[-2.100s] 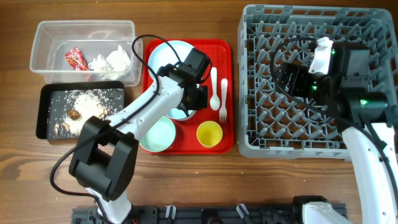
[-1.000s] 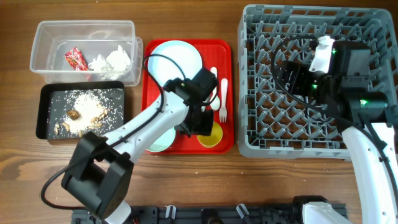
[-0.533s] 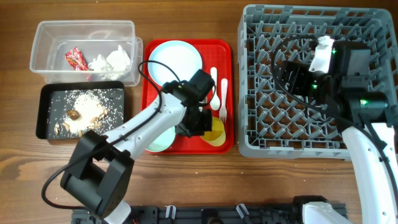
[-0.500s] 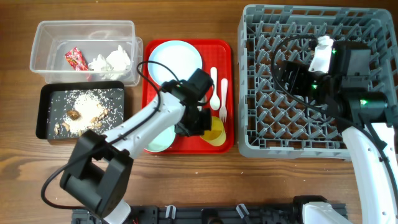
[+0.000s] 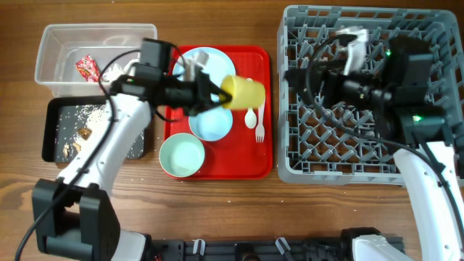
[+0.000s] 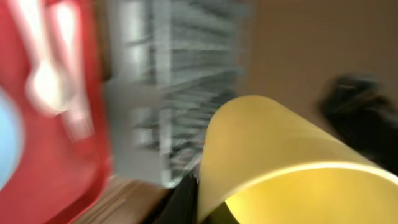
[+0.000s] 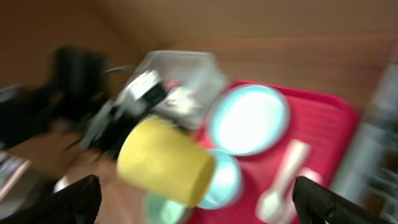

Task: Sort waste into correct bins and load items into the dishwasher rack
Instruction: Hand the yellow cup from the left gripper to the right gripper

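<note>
My left gripper holds the cup while the yellow cup's base (image 5: 258, 94) hangs short of my right gripper's fingers. I should raise my left gripper about 7 cm and move it back about 2 cm toward my base, and bring my right gripper's fingers around the cup before releasing it from the left.
My left gripper (image 5: 223, 92) is shut on the small yellow cup (image 5: 244, 90) and holds it on its side above the red tray (image 5: 250, 163). The cup fills the lower right of the left wrist view (image 6: 280, 168). My right gripper (image 5: 296, 75) is open and empty over the left part of the grey dishwasher rack (image 5: 362, 156), facing the cup (image 7: 165, 162). On the tray lie the pale blue plate (image 5: 209, 59), pale blue bowl (image 5: 212, 123), mint-green bowl (image 5: 182, 156), white spoon (image 5: 250, 116) and fork (image 5: 259, 131).
The clear tub (image 5: 54, 43) at the back left holds a red-and-white wrapper (image 5: 87, 67) and tissue. The black tray (image 5: 58, 145) in front of it holds rice scraps. My left arm crosses over both bins.
My left gripper closed on the yellow cup at the tray's front right, lifted it and carried it up toward the tray's back. My right gripper swung left toward the cup.
</note>
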